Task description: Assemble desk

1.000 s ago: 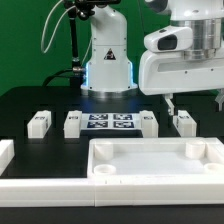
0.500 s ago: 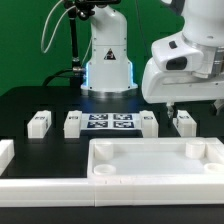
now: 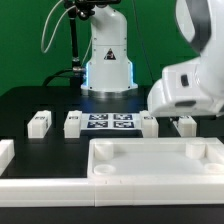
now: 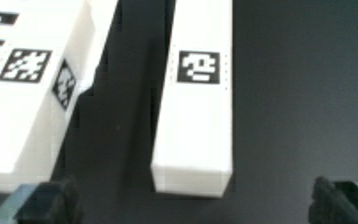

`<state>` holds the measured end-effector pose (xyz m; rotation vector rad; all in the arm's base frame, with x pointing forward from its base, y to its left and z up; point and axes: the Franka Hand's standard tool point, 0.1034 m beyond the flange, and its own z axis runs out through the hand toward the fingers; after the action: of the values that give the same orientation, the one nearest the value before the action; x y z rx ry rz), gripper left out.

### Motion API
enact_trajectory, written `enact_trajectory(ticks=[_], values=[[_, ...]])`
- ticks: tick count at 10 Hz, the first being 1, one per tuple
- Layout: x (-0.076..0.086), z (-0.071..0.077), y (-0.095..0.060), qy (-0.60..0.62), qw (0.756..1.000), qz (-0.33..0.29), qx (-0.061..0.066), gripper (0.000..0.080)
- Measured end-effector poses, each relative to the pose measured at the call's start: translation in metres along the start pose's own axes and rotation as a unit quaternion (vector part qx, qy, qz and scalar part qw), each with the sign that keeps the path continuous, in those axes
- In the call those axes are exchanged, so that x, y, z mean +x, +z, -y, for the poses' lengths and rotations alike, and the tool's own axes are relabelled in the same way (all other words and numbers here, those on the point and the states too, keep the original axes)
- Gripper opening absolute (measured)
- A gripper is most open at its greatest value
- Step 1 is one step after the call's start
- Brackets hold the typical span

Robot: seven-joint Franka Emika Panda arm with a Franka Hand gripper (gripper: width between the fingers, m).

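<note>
My gripper needs to move about 3 cm toward the long leg and about 2 cm down before it closes on the leg, because the long leg's near end doesn't reach the gap between my gripper's fingers yet.
The desk's white rimmed tabletop lies at the front, with round sockets in its corners. Behind it tagged legs lie flat in a row: two on the exterior view's left and two on its right. The arm's white hand hangs low over the right pair. In the wrist view my gripper is open, with dark fingertips at both sides. One long leg with a square tag ends just short of the gap. A second tagged leg lies beside it. Nothing is held.
The marker board lies between the two pairs of legs. Long low white bars run along the front, with one block at the exterior view's left. The robot's base stands at the back on the black table.
The hand has come down and shifted toward the exterior view's right, over the right pair of legs. The jaws stay open. No part has moved.
</note>
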<state>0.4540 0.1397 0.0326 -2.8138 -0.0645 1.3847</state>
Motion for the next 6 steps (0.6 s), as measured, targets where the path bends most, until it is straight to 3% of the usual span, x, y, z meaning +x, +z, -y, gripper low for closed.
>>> enact_trajectory(ticks=[4, 6], values=[[0.008, 0.003, -0.002, -0.001, 1.000, 0.001, 0.002, 0.0649], [0.004, 0.011, 0.020, -0.004, 1.000, 0.007, -0.003, 0.0649]])
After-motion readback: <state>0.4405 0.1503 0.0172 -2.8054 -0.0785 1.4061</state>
